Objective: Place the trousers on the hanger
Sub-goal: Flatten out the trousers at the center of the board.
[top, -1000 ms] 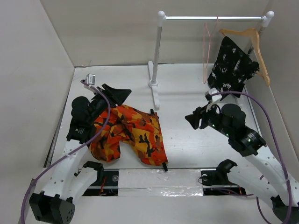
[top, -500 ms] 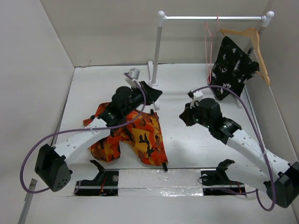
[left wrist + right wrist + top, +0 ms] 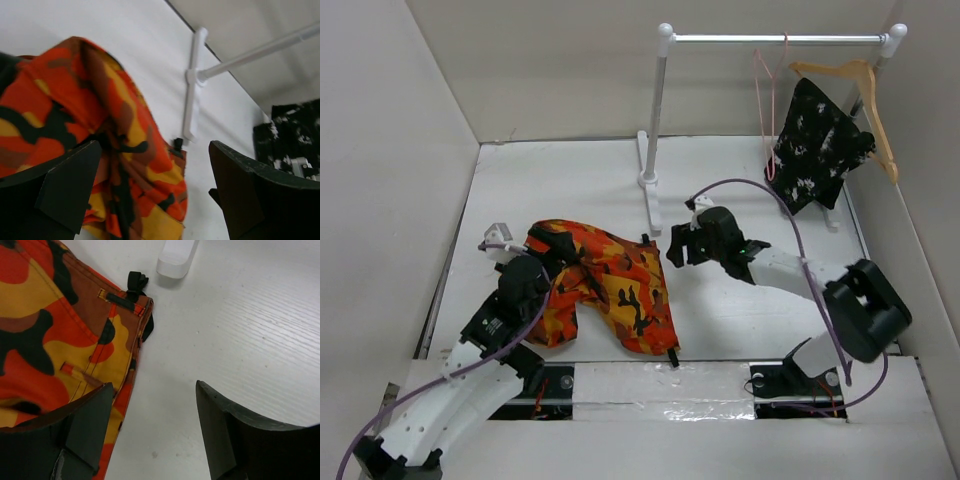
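Note:
Next, my right gripper grabs the trousers (image 3: pixel 605 285) by the waistband edge (image 3: pixel 653 248) beside the black strap to stretch them flat for the hanger.
The orange, red, yellow and black camouflage trousers (image 3: pixel 605 285) lie crumpled on the white table; they also show in the left wrist view (image 3: pixel 100 150) and the right wrist view (image 3: pixel 60 340). The thin pink wire hanger (image 3: pixel 763 100) hangs on the rail at the back right. My left gripper (image 3: pixel 552 262) is open, well above the trousers' left part. My right gripper (image 3: pixel 675 250) is open just right of the trousers' waistband edge, over bare table (image 3: pixel 155 430).
A white rail stand (image 3: pixel 655 110) has its foot (image 3: pixel 650 205) just behind the trousers. A wooden hanger (image 3: pixel 865 95) with a black white-speckled garment (image 3: pixel 815 145) hangs at the right end of the rail. Walls close in left, back and right.
My left arm has pulled back from near the rail post to the trousers' left side. My right gripper has moved left and down to the waistband edge. The trousers' top left part has shifted.

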Motion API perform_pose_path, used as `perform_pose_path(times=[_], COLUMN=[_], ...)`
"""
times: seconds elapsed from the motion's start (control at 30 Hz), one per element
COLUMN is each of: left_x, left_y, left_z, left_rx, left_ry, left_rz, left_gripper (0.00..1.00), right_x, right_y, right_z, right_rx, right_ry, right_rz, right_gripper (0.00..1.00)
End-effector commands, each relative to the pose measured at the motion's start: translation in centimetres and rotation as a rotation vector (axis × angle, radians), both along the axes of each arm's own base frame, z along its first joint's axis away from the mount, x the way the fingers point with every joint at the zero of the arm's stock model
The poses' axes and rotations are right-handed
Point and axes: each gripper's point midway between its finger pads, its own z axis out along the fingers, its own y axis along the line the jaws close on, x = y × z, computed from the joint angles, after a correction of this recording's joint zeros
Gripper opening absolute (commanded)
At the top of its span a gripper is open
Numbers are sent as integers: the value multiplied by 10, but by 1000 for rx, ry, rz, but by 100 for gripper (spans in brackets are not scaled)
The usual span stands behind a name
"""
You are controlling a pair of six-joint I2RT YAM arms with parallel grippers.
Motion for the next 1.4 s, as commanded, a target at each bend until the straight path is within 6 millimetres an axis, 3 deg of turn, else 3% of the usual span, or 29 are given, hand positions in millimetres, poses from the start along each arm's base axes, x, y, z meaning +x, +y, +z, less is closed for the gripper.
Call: perform_pose_path(times=[0.0, 0.03, 0.07, 0.23, 0.33, 0.43, 0.53, 0.57, 0.63, 0.67, 0.73, 0.77, 0.83, 0.87, 0.9, 0.93, 0.97, 1.0, 1.03, 1.13, 1.3, 1.37], left_x=[-15, -17, -18, -19, -15, -12, -7, -7, -4, -1, 5, 8, 15, 19, 23, 26, 29, 30, 32, 33, 16, 7], left_y=[34, 36, 39, 43, 39, 35, 27, 27, 18, 14, -2, -8, -26, -32, -41, -44, -48, -56, -56, -58, -48, -43], left_z=[-28, -30, -34, -39, -36, -31, -24, -26, -23, -27, -22, -26, -16, -21, -9, -5, -6, 3, 5, 0, -32, -33], left_rx=[16, 23, 33, 85, 92, 96, 97, 109, 107, 124, 112, 125, 120, 131, 120, 124, 127, 117, 118, 131, 135, 96], left_ry=[87, 97, 112, 159, 149, 131, 116, 122, 116, 122, 107, 127, 100, 119, 96, 92, 98, 73, 68, 89, 178, 187], left_rz=[139, 148, 159, 174, 158, 133, 99, 95, 53, 29, -41, -65, -143, -163, -197, -210, -222, -242, -241, -240, -214, -200], left_gripper=[88, 89, 90, 94, 94, 94, 93, 93, 93, 93, 93, 92, 92, 92, 92, 92, 92, 92, 93, 93, 94, 97], right_x=[27, 31, 33, 47, 44, 40, 36, 38, 41, 42, 39, 43, 30, 30, 22, 10, 8, -1, -12, -28, -41, -42], right_y=[42, 48, 52, 70, 75, 78, 78, 74, 68, 55, 31, 11, -23, -46, -64, -84, -103, -118, -131, -164, -197, -203], right_z=[13, 7, -14, -39, -53, -66, -65, -60, -43, -19, -2, 34, 37, 46, 79, 69, 75, 98, 87, 93, 90, 91], right_rx=[95, 95, 59, 61, 59, 69, 91, 106, 142, 160, 128, 140, 80, 62, 104, 60, 50, 83, 38, 18, -24, -25], right_ry=[-74, -67, -38, -9, 15, 37, 41, 32, -11, -58, -89, -173, -171, -199, -266, -246, -270, -326, -299, -310, -295, -296], right_rz=[19, 10, 1, -8, -1, 13, 15, 5, -13, -48, -104, -176, -244, -319, -359, -392, -448, -476, -493, -572, -666, -681], right_gripper=[73, 73, 73, 73, 70, 54, 7, 1, 0, 0, 0, 0, 0, 0, 0, 0, 0, 0, 0, 0, 0, 0])
